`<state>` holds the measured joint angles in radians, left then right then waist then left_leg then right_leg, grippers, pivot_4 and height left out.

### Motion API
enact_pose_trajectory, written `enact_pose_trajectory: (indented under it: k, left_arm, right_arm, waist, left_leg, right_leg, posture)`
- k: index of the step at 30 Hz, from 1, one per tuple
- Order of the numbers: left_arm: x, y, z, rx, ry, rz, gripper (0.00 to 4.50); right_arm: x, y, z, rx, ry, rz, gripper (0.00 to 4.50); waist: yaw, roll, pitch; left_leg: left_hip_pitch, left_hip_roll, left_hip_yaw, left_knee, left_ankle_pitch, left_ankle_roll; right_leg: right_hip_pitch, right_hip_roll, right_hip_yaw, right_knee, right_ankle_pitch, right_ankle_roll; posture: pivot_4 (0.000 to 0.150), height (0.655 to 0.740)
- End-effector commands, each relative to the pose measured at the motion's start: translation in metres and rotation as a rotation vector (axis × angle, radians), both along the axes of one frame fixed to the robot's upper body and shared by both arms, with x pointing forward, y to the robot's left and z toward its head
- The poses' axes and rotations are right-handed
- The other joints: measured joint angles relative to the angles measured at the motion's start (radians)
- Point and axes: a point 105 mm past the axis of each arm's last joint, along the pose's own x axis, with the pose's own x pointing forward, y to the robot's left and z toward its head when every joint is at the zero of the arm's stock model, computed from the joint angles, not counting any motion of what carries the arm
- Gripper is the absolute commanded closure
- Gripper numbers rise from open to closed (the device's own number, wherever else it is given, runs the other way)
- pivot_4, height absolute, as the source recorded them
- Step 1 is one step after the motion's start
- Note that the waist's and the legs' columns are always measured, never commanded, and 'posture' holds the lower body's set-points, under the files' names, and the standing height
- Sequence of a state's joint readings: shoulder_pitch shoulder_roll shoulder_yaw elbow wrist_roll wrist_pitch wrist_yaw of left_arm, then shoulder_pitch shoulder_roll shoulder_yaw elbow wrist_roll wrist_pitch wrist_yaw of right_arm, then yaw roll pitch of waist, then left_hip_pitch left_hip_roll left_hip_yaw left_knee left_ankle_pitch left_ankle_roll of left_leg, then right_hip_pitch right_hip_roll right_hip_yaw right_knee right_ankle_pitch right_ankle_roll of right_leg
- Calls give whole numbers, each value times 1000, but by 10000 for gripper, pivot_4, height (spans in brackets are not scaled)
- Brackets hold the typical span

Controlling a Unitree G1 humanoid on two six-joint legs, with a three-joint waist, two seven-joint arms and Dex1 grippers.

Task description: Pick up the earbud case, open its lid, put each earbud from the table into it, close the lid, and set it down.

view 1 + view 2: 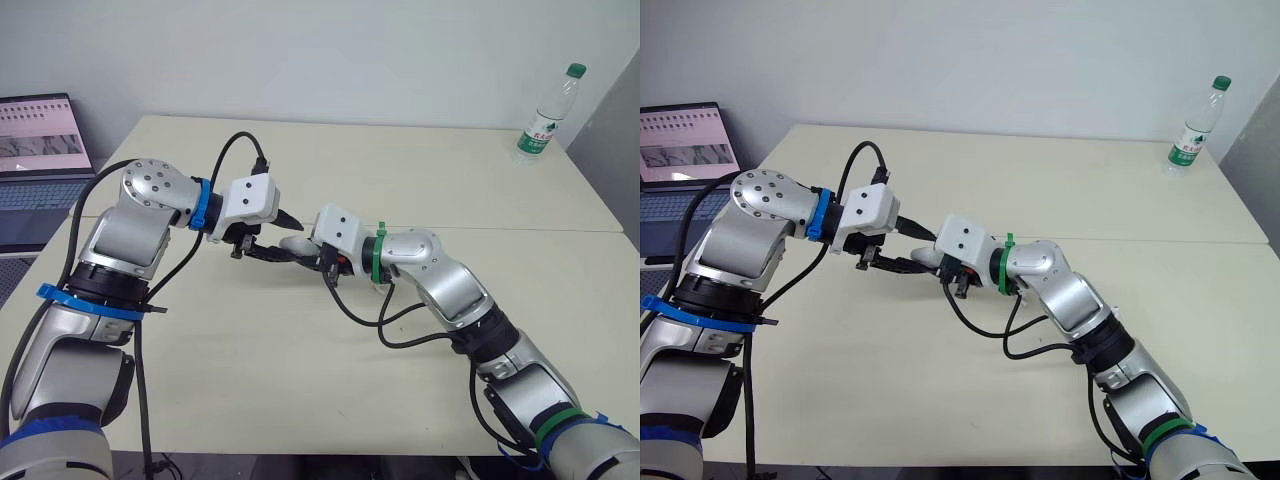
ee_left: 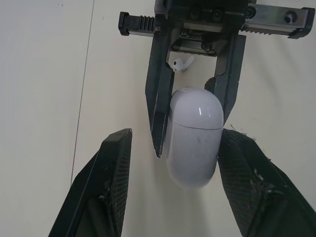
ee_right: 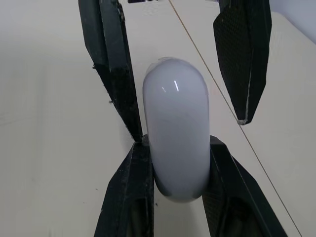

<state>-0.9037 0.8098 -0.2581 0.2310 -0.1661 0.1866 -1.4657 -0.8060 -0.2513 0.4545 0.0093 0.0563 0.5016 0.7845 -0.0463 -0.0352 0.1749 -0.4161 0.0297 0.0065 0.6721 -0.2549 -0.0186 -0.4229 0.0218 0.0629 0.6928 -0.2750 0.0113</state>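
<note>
My left gripper should next grab the white earbud case by the broad sides of its body, so the lid stays free to swing open.
The white earbud case is held well above the table, lid closed with a thin seam showing. My right gripper is shut on one end of the case. My left gripper faces it, open, with its fingers on either side of the case's other end, apart from it. In the head views the two grippers meet over the table's middle around the case. One white earbud lies on the table under the right gripper's base.
A plastic water bottle stands at the table's far right corner. An open laptop sits off the table's left side. A seam runs across the beige tabletop.
</note>
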Motion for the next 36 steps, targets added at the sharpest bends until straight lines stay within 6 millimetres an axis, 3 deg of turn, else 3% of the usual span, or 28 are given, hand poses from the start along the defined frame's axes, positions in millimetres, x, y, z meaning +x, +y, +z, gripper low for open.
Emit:
enact_pose_trajectory:
  k: [1,6,15,19,25,29,36]
  left_arm:
    - [-2,-1,11,6,-34,-15,22281]
    - [-5,0,8,23,-13,-15,36447]
    - [-4,3,5,30,11,11,37142]
    - [-3,5,7,-60,81,70,37142]
    - [-3,14,6,-287,261,220,37142]
    - [-8,13,-1,-366,292,275,37142]
    - [-15,6,-2,-406,290,291,37142]
  right_arm:
    - [-5,6,23,34,-83,35,36355]
    - [-4,7,25,33,-89,36,36355]
    - [-3,12,32,32,-100,51,36355]
    - [-3,1,34,62,-82,52,23073]
    - [-2,-40,39,161,-50,-3,1600]
    - [-5,-52,43,207,-50,-38,332]
    - [-4,-44,42,203,-90,-45,332]
  waist:
    - [0,0,0]
    - [0,0,0]
    - [-1,0,0]
    - [-2,0,0]
    - [-2,0,0]
    - [-1,0,0]
    - [-2,0,0]
  left_leg:
    - [0,0,0,0,0,0]
    - [-1,0,-1,3,0,0]
    - [-1,0,-1,4,0,0]
    - [-1,0,-1,4,0,0]
    - [-1,0,-3,5,0,0]
    - [-1,0,-3,5,0,0]
    - [-1,0,-3,5,0,0]
  right_leg:
    - [0,0,0,0,0,0]
    - [0,0,0,3,-1,-1]
    - [0,0,0,4,-1,-1]
    - [0,0,0,4,-1,-1]
    - [1,-1,-1,4,-1,-1]
    - [1,-1,-1,4,-2,-1]
    - [1,-1,0,5,-2,-1]
  posture:
    - [1500,7400]
    - [1500,7400]
    - [1500,7400]
    - [1500,7400]
    - [1500,7400]
    - [1500,7400]
    - [1500,7400]
